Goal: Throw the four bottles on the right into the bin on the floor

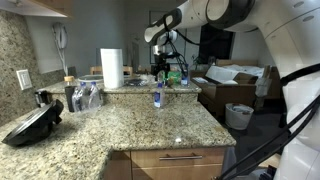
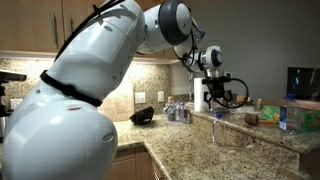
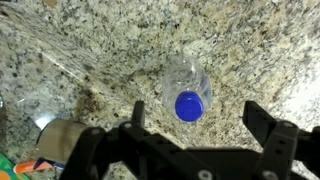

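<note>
My fingers are above the blue cap [image 1: 159, 86] [image 3: 189, 103] and would miss the cap if I closed now. My gripper needs to move lower first and then close on the cap.
A small clear bottle with a blue cap [image 3: 189, 103] stands upright on the speckled granite counter, and it shows in both exterior views [image 1: 157, 97] [image 2: 216, 112]. My gripper [image 3: 197, 124] is open and hangs straight above it, with one finger on each side of the cap and not touching it. The gripper also shows in both exterior views [image 1: 160, 68] [image 2: 216, 92]. More small bottles [image 1: 180, 76] stand on the raised ledge behind it; I cannot tell how many. The pale grey bin [image 1: 239, 116] with a whitish liner stands on the floor beyond the counter's end.
A white paper-towel roll [image 1: 112, 68] stands on the ledge. A black appliance [image 1: 32, 125] and clear jars [image 1: 84, 96] sit on the near counter. A greenish container [image 2: 298, 116] stands on the ledge. Cardboard boxes [image 1: 232, 82] lie beyond the bin.
</note>
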Robot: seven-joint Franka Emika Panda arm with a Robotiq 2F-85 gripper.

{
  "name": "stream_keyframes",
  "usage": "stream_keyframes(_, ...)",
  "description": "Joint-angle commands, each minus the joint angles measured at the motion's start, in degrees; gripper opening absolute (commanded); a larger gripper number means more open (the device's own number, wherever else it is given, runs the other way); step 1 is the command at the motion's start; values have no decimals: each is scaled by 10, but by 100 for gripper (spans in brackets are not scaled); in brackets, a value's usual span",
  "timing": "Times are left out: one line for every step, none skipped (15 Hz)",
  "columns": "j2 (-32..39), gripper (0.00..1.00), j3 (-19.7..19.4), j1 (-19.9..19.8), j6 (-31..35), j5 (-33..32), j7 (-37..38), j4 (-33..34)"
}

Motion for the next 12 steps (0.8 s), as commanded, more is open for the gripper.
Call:
stream_keyframes(43,100,8,-18,-66,29,-40,68)
stream_keyframes(56,100,9,-18,-78,32,-43,81)
stream_keyframes(69,100,9,-19,-88,36,-44,94)
stream_keyframes(81,100,9,-20,-97,40,-41,106)
stream_keyframes(88,100,9,-20,-100,44,-37,113)
stream_keyframes(95,100,9,-19,-99,45,-33,120)
stream_keyframes(102,100,8,-18,-98,45,-31,127)
stream_keyframes(105,100,8,-16,-93,43,-29,130)
stream_keyframes(105,75,8,-15,-93,41,-32,131)
stream_keyframes(106,74,8,-14,-91,38,-31,133)
stream_keyframes(107,67,8,-14,-91,38,-31,135)
stream_keyframes(105,60,8,-14,-92,38,-32,135)
